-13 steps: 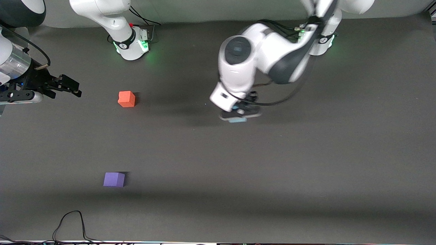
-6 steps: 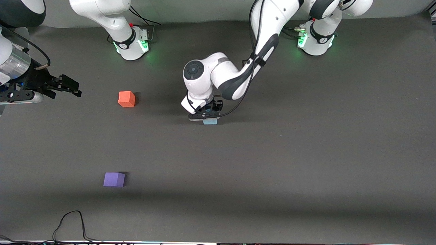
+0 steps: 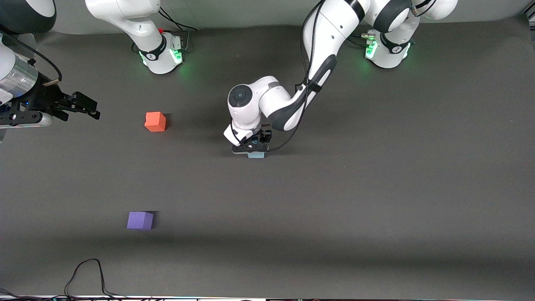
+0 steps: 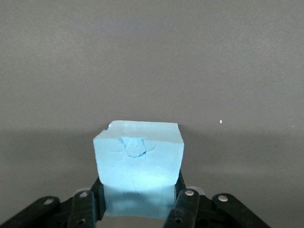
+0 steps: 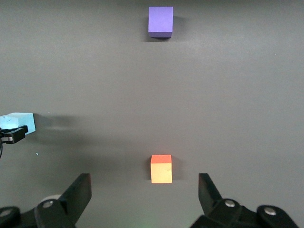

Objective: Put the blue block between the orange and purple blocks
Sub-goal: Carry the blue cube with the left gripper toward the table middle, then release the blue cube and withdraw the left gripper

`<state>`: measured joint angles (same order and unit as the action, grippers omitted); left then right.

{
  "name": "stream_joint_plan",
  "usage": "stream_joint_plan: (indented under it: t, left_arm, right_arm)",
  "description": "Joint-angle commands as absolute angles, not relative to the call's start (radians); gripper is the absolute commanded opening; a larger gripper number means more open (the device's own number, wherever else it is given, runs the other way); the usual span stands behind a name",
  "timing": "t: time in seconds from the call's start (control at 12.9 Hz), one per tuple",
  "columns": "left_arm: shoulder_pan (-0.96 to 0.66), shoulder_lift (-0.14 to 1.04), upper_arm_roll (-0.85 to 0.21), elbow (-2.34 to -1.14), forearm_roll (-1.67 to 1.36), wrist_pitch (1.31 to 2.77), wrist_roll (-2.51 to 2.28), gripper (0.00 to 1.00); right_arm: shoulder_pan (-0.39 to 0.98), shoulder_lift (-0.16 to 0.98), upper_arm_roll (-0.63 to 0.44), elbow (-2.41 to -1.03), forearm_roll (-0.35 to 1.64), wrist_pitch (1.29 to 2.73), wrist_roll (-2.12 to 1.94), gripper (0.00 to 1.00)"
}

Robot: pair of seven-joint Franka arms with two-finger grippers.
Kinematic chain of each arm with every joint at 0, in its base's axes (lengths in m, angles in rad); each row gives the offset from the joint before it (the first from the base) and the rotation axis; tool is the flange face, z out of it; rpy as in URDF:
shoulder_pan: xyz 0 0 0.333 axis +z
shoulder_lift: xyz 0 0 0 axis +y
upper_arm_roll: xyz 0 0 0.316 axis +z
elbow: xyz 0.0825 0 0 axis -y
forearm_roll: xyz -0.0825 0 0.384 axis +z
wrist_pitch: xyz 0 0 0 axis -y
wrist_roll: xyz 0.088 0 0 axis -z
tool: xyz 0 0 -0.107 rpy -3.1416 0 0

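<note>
I should release the blue block from my left gripper now, because the blue block's lower edge [image 3: 256, 156] is resting on the dark tabletop in the front view.
My left gripper [image 3: 250, 149] is shut on the light blue block [image 3: 256, 155], low over the middle of the table. In the left wrist view the blue block [image 4: 138, 161] sits between the two black fingers [image 4: 185, 206]. The orange block [image 3: 155, 121] lies toward the right arm's end. The purple block [image 3: 140, 220] lies nearer the front camera than the orange one. My right gripper [image 3: 81, 106] waits open and empty past the orange block. Its wrist view shows the orange block [image 5: 161, 168], the purple block [image 5: 160, 21] and the blue block [image 5: 19, 122].
The dark grey mat [image 3: 376, 188] covers the table. A black cable [image 3: 90, 271] loops at the front edge near the purple block. The two arm bases [image 3: 161, 52] stand along the back edge.
My left arm has carried the blue block toward the right arm's end of the table and lowered it; in the last half second it barely shifted. The right arm has not moved.
</note>
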<state>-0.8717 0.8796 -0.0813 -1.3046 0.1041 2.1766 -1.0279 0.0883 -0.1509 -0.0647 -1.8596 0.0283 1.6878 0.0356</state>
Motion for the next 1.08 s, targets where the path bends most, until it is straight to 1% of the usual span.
stream_joint_plan:
  t: [0.0, 0.08, 0.15, 0.23, 0.31, 0.39, 0.54, 0.62, 0.85, 1.0]
  left_arm:
    - [-0.896, 0.907, -0.067, -1.272, 0.124, 2.178, -1.048, 0.48]
    - [-0.896, 0.911, -0.067, -1.272, 0.127, 2.178, -1.048, 0.64]
    - [-0.896, 0.908, -0.067, -1.272, 0.126, 2.177, -1.045, 1.00]
    - [-0.893, 0.896, -0.067, -1.269, 0.126, 2.154, -1.043, 1.00]
    - [-0.885, 0.859, -0.066, -1.266, 0.121, 2.132, -1.040, 1.00]
    - [-0.865, 0.832, -0.066, -1.262, 0.117, 2.082, -1.029, 1.00]
    - [-0.783, 0.735, -0.084, -1.261, 0.066, 2.001, -0.984, 1.00]
    - [-0.723, 0.665, -0.090, -1.270, 0.007, 1.973, -0.924, 1.00]
    - [-0.524, 0.499, -0.089, -1.351, -0.103, 1.827, -0.709, 1.00]
    - [-0.375, 0.387, -0.089, -1.440, -0.109, 1.772, -0.553, 1.00]
  right_arm:
    - [0.091, -0.150, -0.072, -1.852, 0.044, 1.680, 0.011, 1.00]
    - [0.091, -0.150, -0.072, -1.852, 0.044, 1.680, 0.011, 1.00]
    - [0.091, -0.150, -0.072, -1.852, 0.044, 1.680, 0.011, 1.00]
    - [0.091, -0.149, -0.072, -1.852, 0.044, 1.680, 0.011, 1.00]
    - [0.091, -0.150, -0.072, -1.852, 0.044, 1.680, 0.011, 1.00]
    - [0.091, -0.150, -0.072, -1.852, 0.044, 1.680, 0.011, 1.00]
    - [0.091, -0.150, -0.072, -1.852, 0.044, 1.678, 0.011, 1.00]
    - [0.091, -0.150, -0.074, -1.852, 0.044, 1.678, 0.011, 1.00]
    - [0.092, -0.152, -0.071, -1.852, 0.044, 1.674, 0.012, 1.00]
    - [0.095, -0.156, -0.064, -1.852, 0.054, 1.655, 0.017, 1.00]
